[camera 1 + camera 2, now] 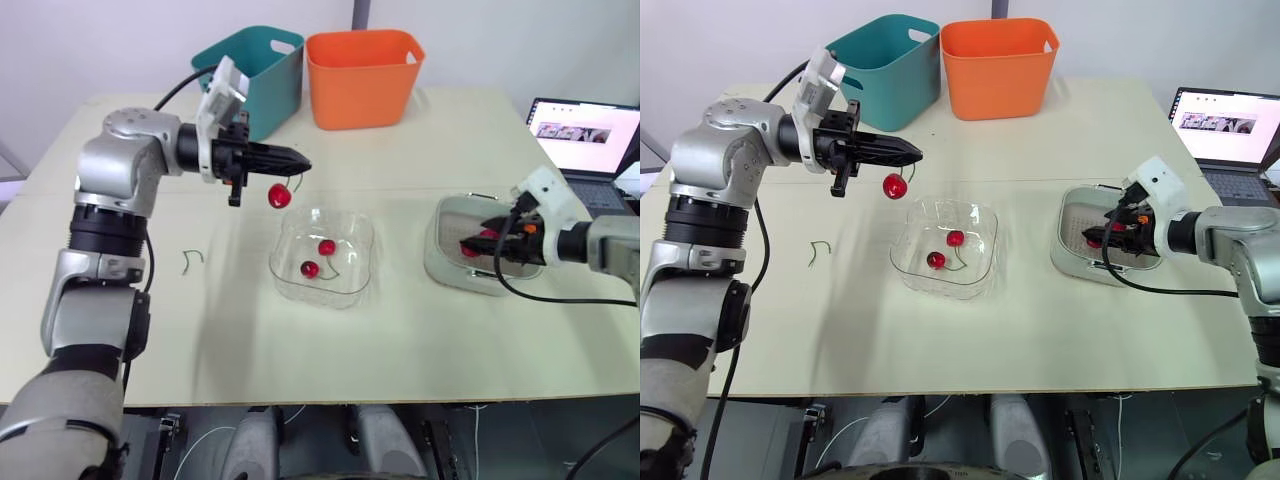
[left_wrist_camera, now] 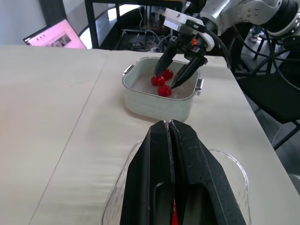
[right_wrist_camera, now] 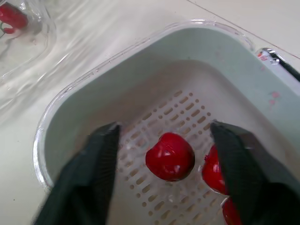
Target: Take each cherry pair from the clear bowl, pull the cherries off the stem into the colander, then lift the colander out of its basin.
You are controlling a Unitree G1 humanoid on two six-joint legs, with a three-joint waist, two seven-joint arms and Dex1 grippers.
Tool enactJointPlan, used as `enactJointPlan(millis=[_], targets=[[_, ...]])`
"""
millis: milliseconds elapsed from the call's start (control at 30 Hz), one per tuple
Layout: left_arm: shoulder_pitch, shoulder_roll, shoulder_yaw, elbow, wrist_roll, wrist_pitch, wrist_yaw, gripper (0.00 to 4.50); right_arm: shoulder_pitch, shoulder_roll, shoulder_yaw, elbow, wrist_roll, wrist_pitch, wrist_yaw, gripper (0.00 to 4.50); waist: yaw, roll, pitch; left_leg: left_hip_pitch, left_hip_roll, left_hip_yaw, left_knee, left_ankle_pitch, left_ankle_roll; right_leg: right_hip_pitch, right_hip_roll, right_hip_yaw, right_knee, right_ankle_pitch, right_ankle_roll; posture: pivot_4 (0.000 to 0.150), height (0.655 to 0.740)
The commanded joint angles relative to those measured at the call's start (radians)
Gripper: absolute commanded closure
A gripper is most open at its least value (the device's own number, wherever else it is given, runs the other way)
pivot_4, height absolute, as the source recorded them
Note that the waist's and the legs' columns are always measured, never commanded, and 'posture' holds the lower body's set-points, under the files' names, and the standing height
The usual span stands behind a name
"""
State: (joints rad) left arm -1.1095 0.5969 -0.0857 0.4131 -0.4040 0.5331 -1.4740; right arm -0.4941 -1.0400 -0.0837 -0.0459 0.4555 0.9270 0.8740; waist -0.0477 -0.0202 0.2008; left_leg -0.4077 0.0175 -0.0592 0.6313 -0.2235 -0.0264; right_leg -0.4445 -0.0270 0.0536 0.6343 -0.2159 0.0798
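Note:
My right gripper takes hold of the hanging cherry by its round body (image 1: 279, 197) next, to pull it off the stem for the colander (image 1: 470, 220).
My left gripper (image 1: 300, 160) is shut on the green stem of a single red cherry (image 1: 279, 196), which hangs just above the far left corner of the clear bowl (image 1: 352, 232). A cherry pair (image 1: 327, 247) lies in that bowl. To the right stands the white colander in its basin (image 1: 440, 262). My right gripper (image 1: 478, 240) is open and reaches down inside it. In the right wrist view its fingertips (image 3: 110, 131) straddle a loose cherry (image 3: 169, 156), with two more beside it. The left wrist view shows my shut fingers (image 2: 161, 140) and the colander (image 2: 140, 101) beyond.
A bare green stem (image 1: 192, 258) lies on the table left of the bowl. A teal bin (image 1: 250, 75) and an orange bin (image 1: 362, 75) stand at the back. An open laptop (image 1: 585, 135) sits at the far right.

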Motion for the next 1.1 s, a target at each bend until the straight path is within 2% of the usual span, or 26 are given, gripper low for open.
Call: enactJointPlan(millis=[33,200,333,467,633,800,1100], targets=[[-0.010,0.017,0.021,-0.031,-0.006,-0.006,0.002,4.50,-0.049,-0.007,-0.038,0.000,0.008,-0.007,0.009,0.03,0.001,0.000,0.000,0.000,0.000,0.000,0.000,0.000,0.000,0.000,0.000,0.000,0.000,0.000,0.000,0.150,0.7400],[-0.033,0.007,0.048,-0.018,-0.029,0.010,0.022,4.50,-0.180,0.068,-0.100,-0.007,0.119,0.088,-0.005,0.03,-0.001,0.000,0.000,0.000,0.000,0.000,0.000,0.000,0.000,0.000,0.000,0.000,0.000,0.001,0.001,0.150,0.7400],[-0.062,-0.003,0.069,-0.015,-0.052,0.030,0.035,4.50,-0.287,0.232,-0.138,-0.082,0.292,0.245,-0.051,0.03,0.000,0.000,0.000,0.000,0.001,-0.001,0.000,0.000,0.000,0.000,0.001,0.000,0.001,0.003,0.001,0.150,0.7400],[-0.076,-0.012,0.076,-0.023,-0.067,0.045,0.038,4.50,-0.346,0.414,-0.115,-0.109,0.380,0.308,-0.116,0.03,0.003,0.000,0.000,0.000,0.001,-0.002,0.000,0.000,0.000,0.000,0.001,-0.001,0.001,0.003,0.001,0.150,0.7400],[-0.073,-0.011,0.080,-0.048,-0.086,0.071,0.044,4.50,-0.394,0.591,-0.065,-0.072,0.397,0.299,-0.183,0.03,0.003,0.000,0.000,0.000,0.000,-0.002,0.000,0.000,0.000,0.001,0.000,-0.001,0.001,0.004,0.000,0.150,0.7400],[-0.058,-0.010,0.084,-0.075,-0.094,0.094,0.050,4.50,-0.435,0.694,-0.034,-0.017,0.389,0.274,-0.219,0.03,0.003,0.000,0.000,0.000,0.000,-0.002,0.000,0.000,0.000,0.000,0.000,-0.002,0.002,0.004,0.000,0.150,0.7400],[-0.035,-0.011,0.078,-0.100,-0.097,0.105,0.055,4.50,-0.470,0.781,0.013,0.053,0.368,0.244,-0.239,0.03,0.002,0.000,0.000,0.001,0.000,-0.002,0.000,0.000,0.000,0.000,0.000,-0.002,0.004,0.004,0.000,0.150,0.7400]])
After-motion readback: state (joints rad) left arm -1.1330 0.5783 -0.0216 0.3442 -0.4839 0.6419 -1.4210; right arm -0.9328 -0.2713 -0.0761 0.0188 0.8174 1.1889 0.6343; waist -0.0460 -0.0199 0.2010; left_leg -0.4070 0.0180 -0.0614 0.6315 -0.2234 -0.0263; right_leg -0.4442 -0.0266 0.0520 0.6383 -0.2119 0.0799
